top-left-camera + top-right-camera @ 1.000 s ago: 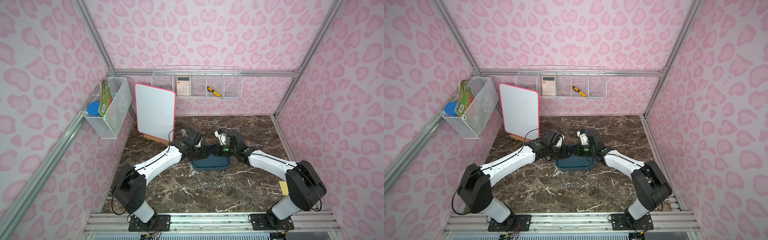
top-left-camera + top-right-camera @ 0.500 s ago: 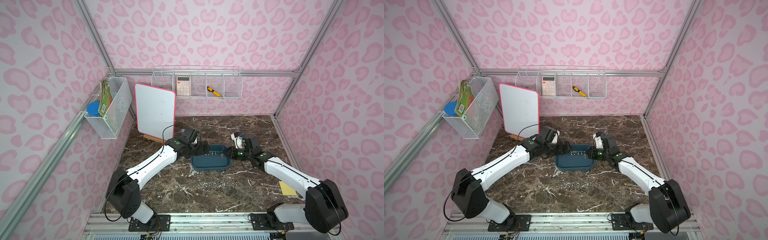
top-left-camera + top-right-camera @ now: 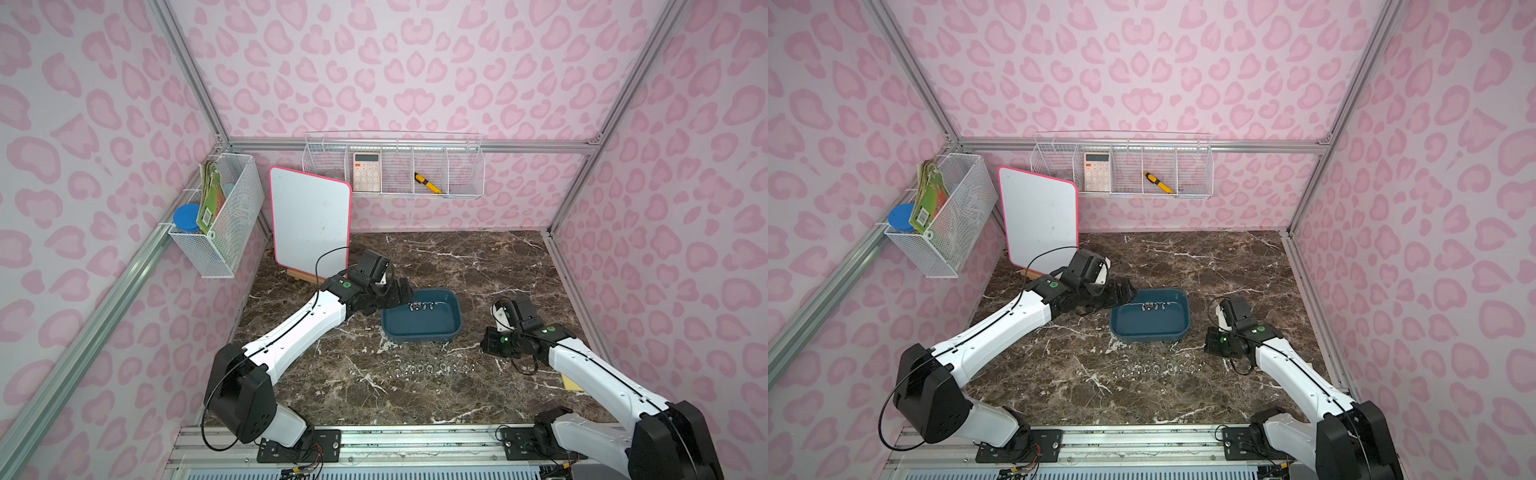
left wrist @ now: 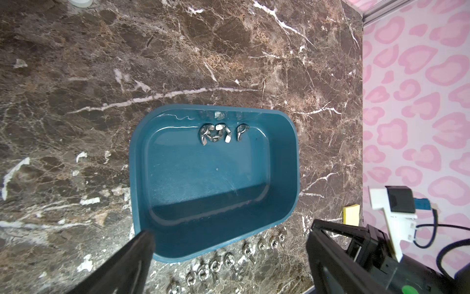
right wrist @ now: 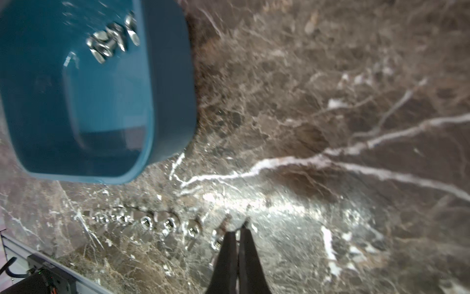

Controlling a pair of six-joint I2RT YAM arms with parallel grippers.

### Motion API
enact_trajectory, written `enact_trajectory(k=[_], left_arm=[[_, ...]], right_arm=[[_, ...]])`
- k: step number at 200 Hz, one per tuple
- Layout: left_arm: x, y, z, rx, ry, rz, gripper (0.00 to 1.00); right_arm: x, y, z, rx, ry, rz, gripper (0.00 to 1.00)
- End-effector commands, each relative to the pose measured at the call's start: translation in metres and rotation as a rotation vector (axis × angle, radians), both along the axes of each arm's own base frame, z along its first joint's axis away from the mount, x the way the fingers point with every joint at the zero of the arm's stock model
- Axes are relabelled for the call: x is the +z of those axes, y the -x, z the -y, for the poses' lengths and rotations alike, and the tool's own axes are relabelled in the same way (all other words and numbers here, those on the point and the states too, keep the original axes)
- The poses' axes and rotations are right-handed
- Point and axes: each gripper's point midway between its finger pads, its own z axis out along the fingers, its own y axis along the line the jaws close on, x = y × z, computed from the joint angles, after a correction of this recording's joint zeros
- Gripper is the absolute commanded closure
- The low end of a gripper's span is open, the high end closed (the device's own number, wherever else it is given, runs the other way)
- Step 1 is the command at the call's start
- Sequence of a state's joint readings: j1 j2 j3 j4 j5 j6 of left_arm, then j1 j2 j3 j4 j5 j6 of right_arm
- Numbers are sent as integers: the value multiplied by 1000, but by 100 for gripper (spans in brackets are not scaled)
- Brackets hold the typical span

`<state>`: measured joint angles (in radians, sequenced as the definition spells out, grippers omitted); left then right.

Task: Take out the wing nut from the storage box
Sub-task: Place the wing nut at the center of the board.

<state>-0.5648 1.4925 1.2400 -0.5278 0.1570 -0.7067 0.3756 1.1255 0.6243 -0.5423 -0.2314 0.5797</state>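
My right gripper needs to lower the wing nut about 6 cm and move it about 2 cm back toward my base to line it up with the row before it opens. The nut is hanging above the marble beside the end of the row and would fall loosely if I opened now.
The teal storage box (image 3: 422,328) (image 3: 1150,328) sits mid-table, and four wing nuts (image 3: 422,306) (image 4: 218,133) (image 5: 112,38) lie by its far wall. My left gripper (image 3: 405,293) (image 3: 1125,293) (image 4: 230,229) hangs open and empty at the box's left end. My right gripper (image 3: 485,348) (image 3: 1208,345) (image 5: 236,226) is out to the right of the box. It hangs low over the marble and is shut on a small blurred wing nut poking from its tips. Just beside it ends a row of several wing nuts (image 3: 432,369) (image 5: 169,225) in front of the box.
A pink-rimmed whiteboard (image 3: 309,224) leans at the back left. Wire baskets hang on the back wall (image 3: 392,170) and the left wall (image 3: 220,216). A yellow sticky pad (image 3: 571,382) lies by the right arm.
My right gripper drew back out of the box, rightward and toward the front, staying shut. My left gripper opened wide at the box's left end.
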Motion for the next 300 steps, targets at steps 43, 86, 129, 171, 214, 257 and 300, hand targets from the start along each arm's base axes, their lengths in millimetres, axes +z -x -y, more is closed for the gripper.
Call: enact_trajectory(k=[43,86,129,171,214,257,300], left_arm=[[1,3,-5,6,-2,4,2],[4,2,-8,11,-6,14,2],[2,3,-7,11,0,7,2],[1,2,-5,8,6,3,2],[1,3,-6,6,2,4,2],[-2,2,-3,-4,2,-6,2],[-4,-2,5,-23,22,-18,10]], right_arm=[[-30,11,6,4,111,-124,100],[-37,11,-4,38,140,-133,100],[-45,16,-3,50,167,-159,100],[-48,16,-3,51,180,-171,95],[-38,10,-6,45,175,-147,73],[-1,-14,-13,22,147,-22,55],[59,-45,-38,28,21,177,38]])
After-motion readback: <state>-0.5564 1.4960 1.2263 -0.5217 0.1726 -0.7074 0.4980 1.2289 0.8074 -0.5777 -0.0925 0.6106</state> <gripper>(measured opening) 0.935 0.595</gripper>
